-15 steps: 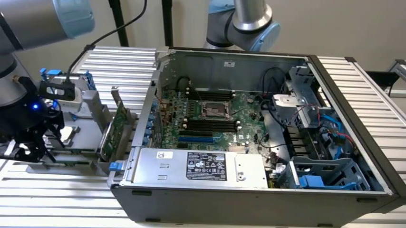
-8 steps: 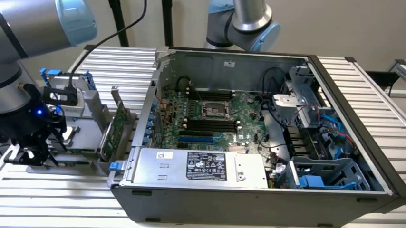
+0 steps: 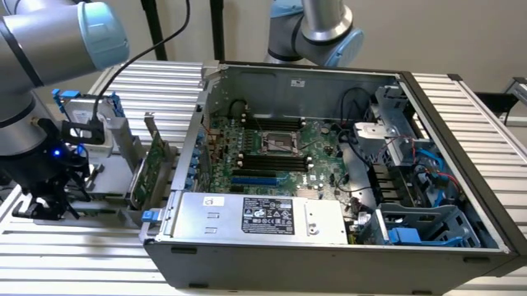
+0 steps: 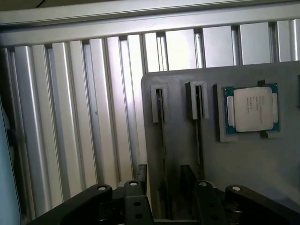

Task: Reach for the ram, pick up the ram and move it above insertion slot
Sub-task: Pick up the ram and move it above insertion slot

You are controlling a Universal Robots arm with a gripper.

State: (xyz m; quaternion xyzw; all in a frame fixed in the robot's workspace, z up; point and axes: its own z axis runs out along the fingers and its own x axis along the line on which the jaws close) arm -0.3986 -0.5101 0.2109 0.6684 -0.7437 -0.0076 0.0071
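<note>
My gripper is to pick up the ram next, by the middle of its long upper edge [image 4: 165,180]. The holder's bracket [image 4: 155,104] hugs the end of the ram.
My gripper [image 3: 48,206] hangs low over a grey holder plate [image 4: 248,168] on the ribbed table, at the exterior view's left, outside the computer case. Its dark fingers [image 4: 140,180] stand apart on either side of a long narrow slot [image 4: 161,140] in that plate. A thin dark edge runs along this slot, seen end-on; it looks like the ram, though its green face is hidden. Nothing is clamped between the fingers. The black memory slots [image 3: 268,163] lie on the motherboard inside the open case, far toward the exterior view's right of the gripper.
A second narrow slot [image 4: 199,136] and a processor chip [image 4: 253,108] sit on the same plate. A green expansion card [image 3: 152,172] stands upright between gripper and case, and a silver hard drive [image 3: 82,111] stands upright behind the gripper, at the holder's back. A second arm's elbow [image 3: 317,31] hangs behind the case.
</note>
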